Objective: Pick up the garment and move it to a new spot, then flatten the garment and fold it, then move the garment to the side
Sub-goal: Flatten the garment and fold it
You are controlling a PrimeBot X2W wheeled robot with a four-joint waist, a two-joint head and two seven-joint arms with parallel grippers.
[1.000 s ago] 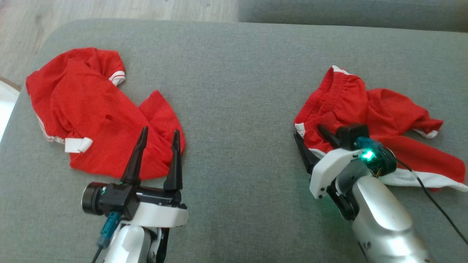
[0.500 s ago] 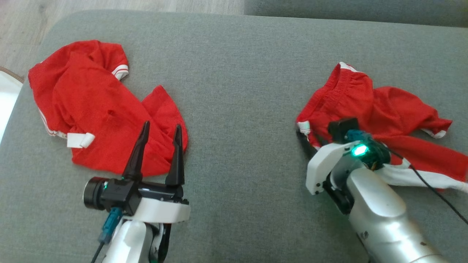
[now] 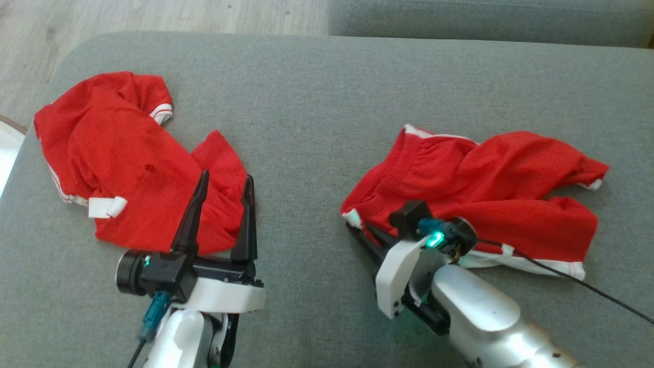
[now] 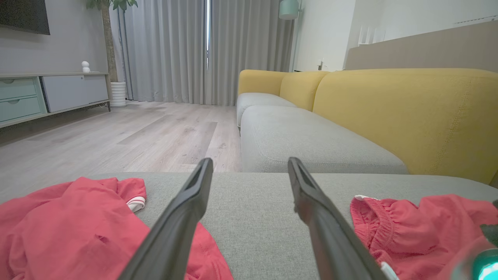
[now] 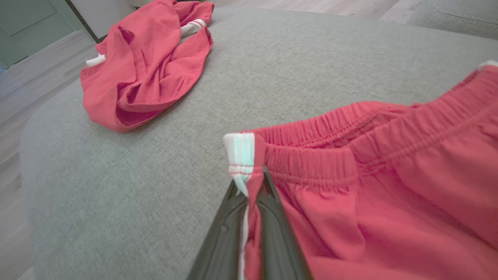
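The shorts' gathered waistband (image 3: 392,168) stands up from the cushion and the legs lie loose. I should next grab the shorts by the white-trimmed waistband corner (image 3: 409,130) with my left gripper.
The garment (image 3: 485,179) is a pair of red shorts with white trim, lying crumpled on the right half of the grey cushion (image 3: 317,102). My right gripper (image 3: 355,230) is shut on its near-left waistband corner. In the right wrist view the red cloth (image 5: 389,186) and its white stripe are pinched between the shut fingers of the gripper (image 5: 251,186). My left gripper (image 3: 226,176) hovers open with nothing between its fingers, tips over the near edge of a second red garment (image 3: 112,153). In the left wrist view the left gripper (image 4: 249,161) stands wide, with the shorts (image 4: 408,229) at the right.
The second red garment (image 5: 148,66) lies bunched at the cushion's left end, close to its rounded edge. Wooden floor (image 3: 153,15) lies beyond that edge. A black cable (image 3: 587,286) trails from my right wrist over the cushion. A yellow-backed sofa (image 4: 389,109) stands farther off.
My right gripper has shut on the shorts' waistband corner and dragged the garment left toward the cushion's middle, stretching it out. The left arm has held still; the camera shifted slightly.
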